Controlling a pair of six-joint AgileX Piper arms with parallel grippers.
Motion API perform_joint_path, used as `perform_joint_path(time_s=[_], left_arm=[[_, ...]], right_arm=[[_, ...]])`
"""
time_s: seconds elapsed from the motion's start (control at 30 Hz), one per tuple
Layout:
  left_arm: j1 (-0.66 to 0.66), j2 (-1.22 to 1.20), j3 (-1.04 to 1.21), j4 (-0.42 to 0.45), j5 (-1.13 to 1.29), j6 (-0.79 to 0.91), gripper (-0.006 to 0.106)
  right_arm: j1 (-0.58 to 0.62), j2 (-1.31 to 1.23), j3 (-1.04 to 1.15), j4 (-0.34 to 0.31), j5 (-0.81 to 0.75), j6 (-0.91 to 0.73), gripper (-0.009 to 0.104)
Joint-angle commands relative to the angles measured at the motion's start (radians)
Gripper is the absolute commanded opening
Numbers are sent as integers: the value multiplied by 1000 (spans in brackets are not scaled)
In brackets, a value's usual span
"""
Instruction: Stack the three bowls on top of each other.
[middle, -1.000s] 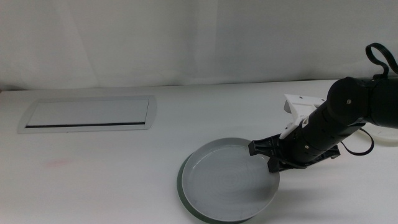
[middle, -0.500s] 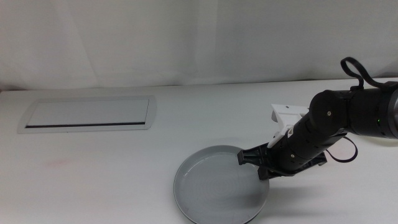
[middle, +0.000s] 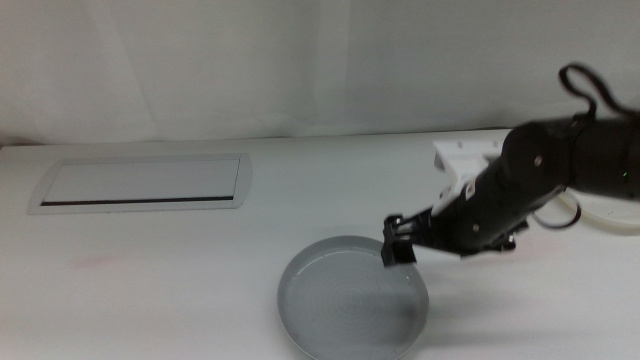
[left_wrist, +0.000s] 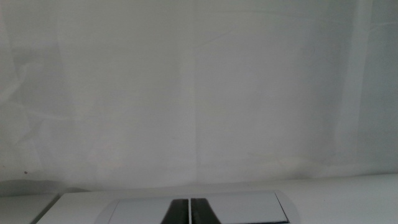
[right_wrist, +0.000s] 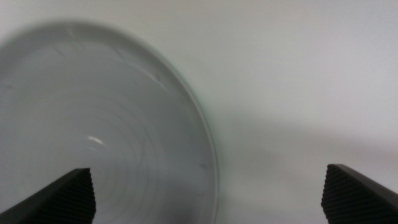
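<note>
The robot's right gripper will top the stack on the grey bowl (middle: 345, 300) (right_wrist: 99, 137), so next it will grab the cream white bowl's rim.
The grey bowl (middle: 345, 300) lies flat at the front middle of the table. It also fills one side of the right wrist view (right_wrist: 93, 124). A thin mint green edge (right_wrist: 210, 134) shows along its rim, so the green bowl seems to lie under it. My right gripper (middle: 397, 246) hangs open and empty just above the grey bowl's far right rim, its jaws wide apart in the right wrist view (right_wrist: 207, 171). A pale curved rim (middle: 612, 224), perhaps the cream bowl, shows at the right edge behind the arm. My left gripper (left_wrist: 189, 202) is shut, out of the middle view.
A flat white rectangular panel (middle: 140, 182) lies at the back left of the table and shows in the left wrist view (left_wrist: 249, 208). A white cloth wall (middle: 300, 60) closes off the back.
My right gripper brought the grey bowl down and to the left, let go of its rim, opened and rose a little. The bowl now lies flat.
</note>
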Motion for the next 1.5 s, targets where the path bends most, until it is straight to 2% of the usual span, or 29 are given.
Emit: perform_joint_path(time_s=[0.0,0.07,0.27,0.33,0.4,0.6,0.73,0.93,1.27,1.37,1.47], left_arm=[[2,-4,39,-5,2,-6,-3],[2,-4,39,-5,2,-6,-3],[2,-4,39,-5,2,-6,-3],[2,-4,39,-5,2,-6,-3],[2,-4,39,-5,2,-6,-3],[2,-4,39,-5,2,-6,-3],[2,-4,39,-5,2,-6,-3],[2,-4,39,-5,2,-6,-3],[2,-4,39,-5,2,-6,-3],[2,-4,39,-5,2,-6,-3],[2,-4,39,-5,2,-6,-3]], right_arm=[[0,-49,-50,-72,47,-14,103],[0,-88,-95,-138,105,-14,103],[-54,-246,-220,-408,301,39,103],[-103,-315,-230,-471,354,36,103],[-172,-400,-230,-504,408,32,103],[-367,-660,-230,-514,554,-17,103],[-440,-780,-230,-565,620,-17,103],[-458,-819,-230,-582,628,-5,103],[-472,-620,-230,-619,518,39,103],[-551,-533,-230,-548,481,28,103],[-646,-462,-230,-422,429,-28,103]])
